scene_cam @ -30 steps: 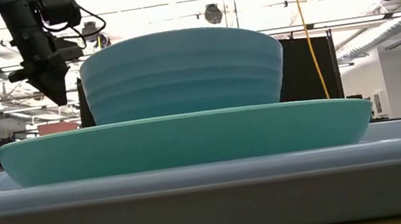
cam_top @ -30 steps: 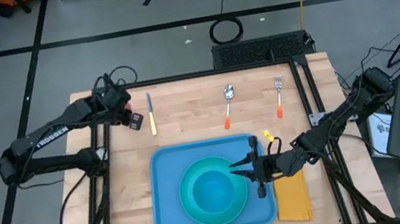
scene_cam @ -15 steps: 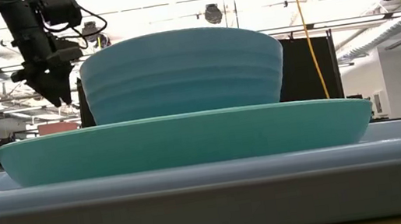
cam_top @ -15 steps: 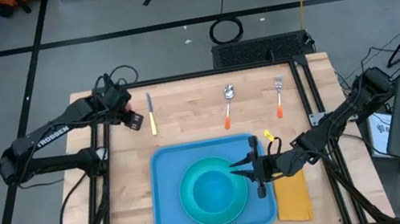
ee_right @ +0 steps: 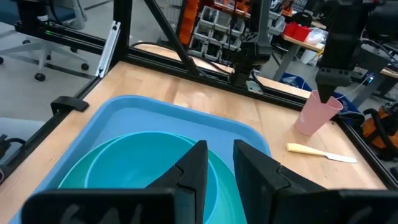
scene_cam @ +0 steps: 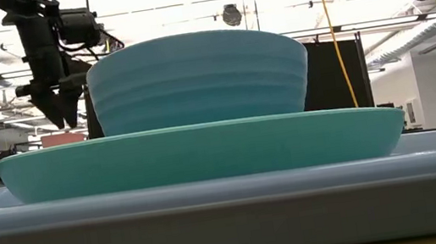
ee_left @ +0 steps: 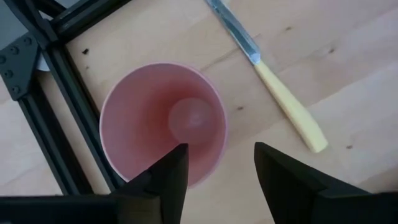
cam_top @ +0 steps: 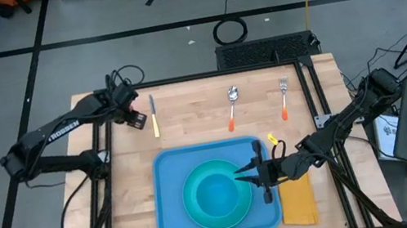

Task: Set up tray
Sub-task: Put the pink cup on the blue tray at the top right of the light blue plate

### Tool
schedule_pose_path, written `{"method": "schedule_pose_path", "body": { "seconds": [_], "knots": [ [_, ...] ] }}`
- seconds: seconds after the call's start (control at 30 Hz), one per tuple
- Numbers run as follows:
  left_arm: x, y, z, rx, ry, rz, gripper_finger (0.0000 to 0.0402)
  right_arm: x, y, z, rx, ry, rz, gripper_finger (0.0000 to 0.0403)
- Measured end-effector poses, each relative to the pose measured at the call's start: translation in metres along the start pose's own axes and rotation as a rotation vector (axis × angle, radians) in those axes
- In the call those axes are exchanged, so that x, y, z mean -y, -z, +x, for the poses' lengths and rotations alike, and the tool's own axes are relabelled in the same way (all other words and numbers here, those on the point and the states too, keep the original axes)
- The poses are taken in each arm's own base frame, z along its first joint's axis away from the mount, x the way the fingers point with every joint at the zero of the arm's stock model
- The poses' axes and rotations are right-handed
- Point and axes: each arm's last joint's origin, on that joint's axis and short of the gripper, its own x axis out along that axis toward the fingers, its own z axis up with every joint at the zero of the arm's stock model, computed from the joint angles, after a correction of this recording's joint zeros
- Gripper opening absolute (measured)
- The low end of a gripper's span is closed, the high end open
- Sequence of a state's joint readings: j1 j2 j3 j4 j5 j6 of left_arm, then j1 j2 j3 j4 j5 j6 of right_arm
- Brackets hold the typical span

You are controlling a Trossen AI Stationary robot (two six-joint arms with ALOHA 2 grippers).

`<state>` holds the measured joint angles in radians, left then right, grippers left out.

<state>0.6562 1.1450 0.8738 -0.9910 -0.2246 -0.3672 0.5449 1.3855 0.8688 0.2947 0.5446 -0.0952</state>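
The pink cup (ee_left: 161, 121) needs to be set on the tray, so my left gripper should grab the cup by its rim (ee_left: 217, 155) next.
The light-blue tray (cam_top: 174, 222) lies at the table's near middle. On it rests a turquoise plate (cam_top: 197, 216) with a turquoise bowl (cam_top: 219, 194) standing in it. My right gripper (cam_top: 240, 176) hovers at the bowl's right side, its fingers (ee_right: 198, 163) a narrow gap apart with nothing between them. At the far left a pink cup (ee_left: 161, 121) stands upright on the wood. My left gripper (ee_left: 217, 152) hangs open over it, pointing down. One finger is over the cup's mouth and the other outside its wall. The cup and this gripper (ee_right: 328, 78) also show in the right wrist view.
A yellow-handled knife (cam_top: 154, 115) lies right of the cup. A spoon (cam_top: 232, 107) and a fork (cam_top: 284, 98), both orange-handled, lie along the far side. A yellow-orange napkin (cam_top: 299, 202) lies right of the tray. Black frame rails (ee_left: 68, 118) run close beside the cup.
My left gripper has opened its fingers over the pink cup. It has tilted a little closer to straight down, and the arm has shifted slightly toward the table's right. My right gripper, the tray, the plate and the bowl have kept still.
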Motion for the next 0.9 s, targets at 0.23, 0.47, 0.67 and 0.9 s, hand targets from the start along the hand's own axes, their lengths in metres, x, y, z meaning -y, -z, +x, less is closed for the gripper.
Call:
{"method": "schedule_pose_path", "body": {
  "seconds": [0.23,0.47,0.67,0.9],
  "knots": [
    [0.002,-0.003,0.01,-0.042,-0.023,0.019,0.0186,0.0,0.0,0.0,0.0,0.0,0.001,0.007],
    [0.004,-0.005,0.017,-0.07,-0.032,0.033,0.0186,0.0,0.0,0.0,0.0,0.0,0.001,0.007],
    [0.005,-0.006,0.021,-0.084,-0.038,0.038,0.0186,0.0,0.0,0.0,0.0,0.0,0.001,0.007],
    [0.005,-0.006,0.021,-0.083,-0.041,0.046,0.0186,0.0,0.0,0.0,0.0,0.0,0.002,0.007]
  ]
}}
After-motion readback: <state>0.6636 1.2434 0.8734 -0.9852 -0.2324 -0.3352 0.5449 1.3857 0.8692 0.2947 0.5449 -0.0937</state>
